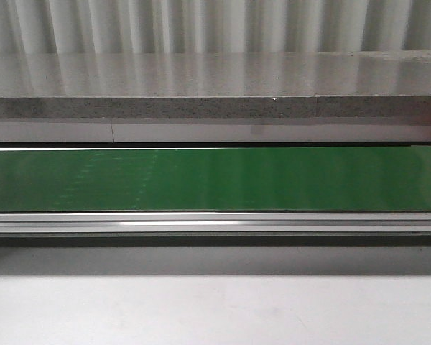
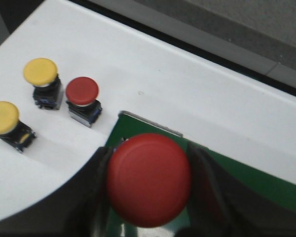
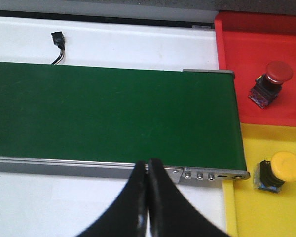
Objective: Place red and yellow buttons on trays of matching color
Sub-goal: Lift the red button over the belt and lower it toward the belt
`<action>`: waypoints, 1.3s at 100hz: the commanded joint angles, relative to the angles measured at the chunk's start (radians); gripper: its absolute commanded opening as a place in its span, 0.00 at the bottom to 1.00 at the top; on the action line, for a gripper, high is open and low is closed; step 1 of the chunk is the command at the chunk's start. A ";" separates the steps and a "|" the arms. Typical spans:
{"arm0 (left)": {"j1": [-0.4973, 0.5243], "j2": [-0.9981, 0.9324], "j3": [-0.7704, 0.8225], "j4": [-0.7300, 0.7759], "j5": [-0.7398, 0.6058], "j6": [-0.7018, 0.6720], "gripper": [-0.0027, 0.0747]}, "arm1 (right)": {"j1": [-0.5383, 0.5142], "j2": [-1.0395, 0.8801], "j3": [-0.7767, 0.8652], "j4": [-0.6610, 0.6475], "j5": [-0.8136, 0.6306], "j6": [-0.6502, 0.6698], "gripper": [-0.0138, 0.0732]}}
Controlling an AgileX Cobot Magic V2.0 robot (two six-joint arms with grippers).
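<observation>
The red button (image 2: 148, 179) hangs high above the green belt (image 2: 246, 185) in the left wrist view, so the button would fall if my left gripper opened now. I should lower my left gripper about 8 cm first, then let go of the button.
My left gripper (image 2: 149, 185) is shut on a red button (image 2: 149, 178), held above the end of the green belt (image 2: 246, 185). On the white table beside it stand another red button (image 2: 82, 98) and two yellow buttons (image 2: 42, 81) (image 2: 6, 123). My right gripper (image 3: 147, 170) is shut with nothing in it, over the belt's near rail (image 3: 64, 167). In the right wrist view a red tray (image 3: 266, 49) holds a red button (image 3: 271, 81), and a yellow tray (image 3: 271, 217) holds a yellow button (image 3: 281, 170). The front view shows only the bare belt (image 1: 215, 180).
A small black connector with a wire (image 3: 58, 44) lies on the white table beyond the belt. A grey stone ledge (image 1: 215, 93) runs behind the belt. Metal rails (image 1: 215, 223) edge the belt at the front.
</observation>
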 commanded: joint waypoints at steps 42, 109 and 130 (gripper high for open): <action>-0.057 0.000 0.155 -0.013 -0.227 0.003 0.01 | 0.000 -0.002 -0.026 -0.005 -0.059 -0.011 0.08; -0.060 0.077 0.145 -0.034 -0.233 0.020 0.77 | 0.000 -0.002 -0.026 -0.005 -0.059 -0.011 0.08; -0.060 0.011 0.139 -0.032 -0.233 0.021 0.92 | 0.000 -0.002 -0.026 -0.005 -0.059 -0.011 0.08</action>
